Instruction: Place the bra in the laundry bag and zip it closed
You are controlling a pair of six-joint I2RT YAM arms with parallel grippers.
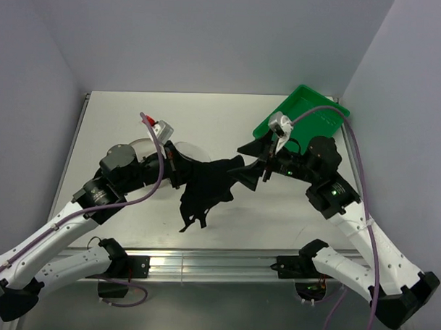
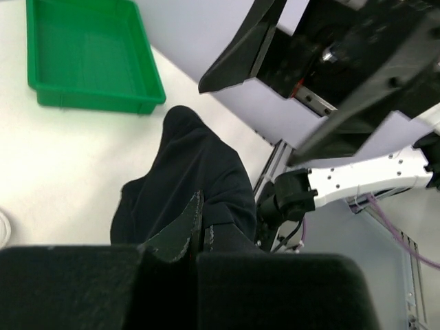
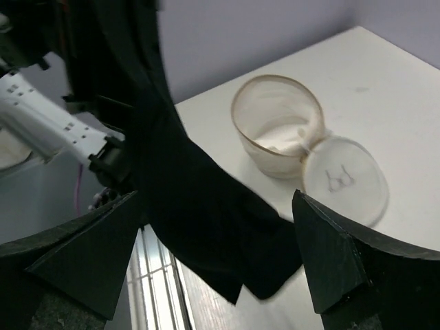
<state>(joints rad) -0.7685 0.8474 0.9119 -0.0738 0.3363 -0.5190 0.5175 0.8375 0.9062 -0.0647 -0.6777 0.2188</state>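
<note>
My right gripper grabs the bra's loose end (image 1: 236,164) next, opposite my left gripper, so the rest hangs free to enter the laundry bag.
The black bra (image 1: 205,188) hangs above the table with its thin straps dangling; it also shows in the left wrist view (image 2: 192,172) and the right wrist view (image 3: 199,206). My left gripper (image 1: 177,171) is shut on its left end, the fingertips (image 2: 194,210) pinched on the fabric. My right gripper (image 1: 244,164) is open, its jaws on either side of the bra's right end without clamping it (image 3: 216,261). The laundry bag (image 3: 278,127) stands open on the table, its round lid (image 3: 347,180) lying beside it. In the top view the bag (image 1: 144,143) is mostly hidden behind my left arm.
A green plastic tray (image 1: 305,114) sits at the back right corner, also seen in the left wrist view (image 2: 89,55). The aluminium rail (image 1: 217,263) runs along the table's near edge. Walls close in the left, back and right sides.
</note>
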